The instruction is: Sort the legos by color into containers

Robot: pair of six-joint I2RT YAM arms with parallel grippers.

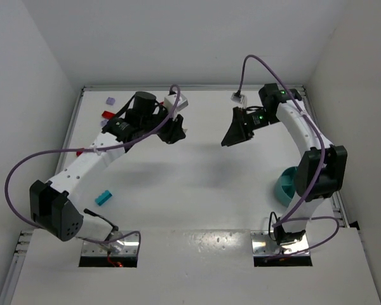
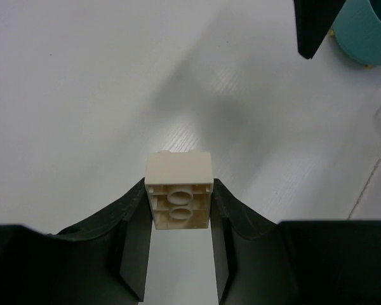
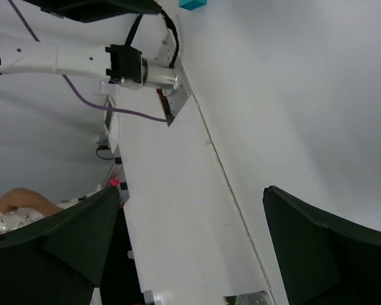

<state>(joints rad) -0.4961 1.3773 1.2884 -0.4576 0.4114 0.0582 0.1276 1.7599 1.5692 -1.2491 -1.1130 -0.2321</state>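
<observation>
My right gripper should next grab the beige brick by its loose end (image 1: 185,131). Then the brick can go to the teal dish (image 1: 284,185) for sorting.
My left gripper (image 2: 178,198) is shut on a beige brick (image 2: 178,189), underside towards the camera, and holds it above the table. In the top view the left gripper (image 1: 173,130) is at the table's far middle and the brick is hidden by it. My right gripper (image 1: 233,135) faces it from the right, open and empty; its jaws stand wide apart in the right wrist view (image 3: 192,190). The teal dish (image 1: 284,185) sits at the right, partly hidden by the right arm, and also shows in the left wrist view (image 2: 368,32). A cyan brick (image 1: 103,197) lies near left.
Two lilac bricks (image 1: 110,100) (image 1: 105,114) lie at the far left. A bit of red brick (image 1: 80,152) shows beside the left arm. The cyan brick also shows at the top of the right wrist view (image 3: 193,4). White walls enclose the table.
</observation>
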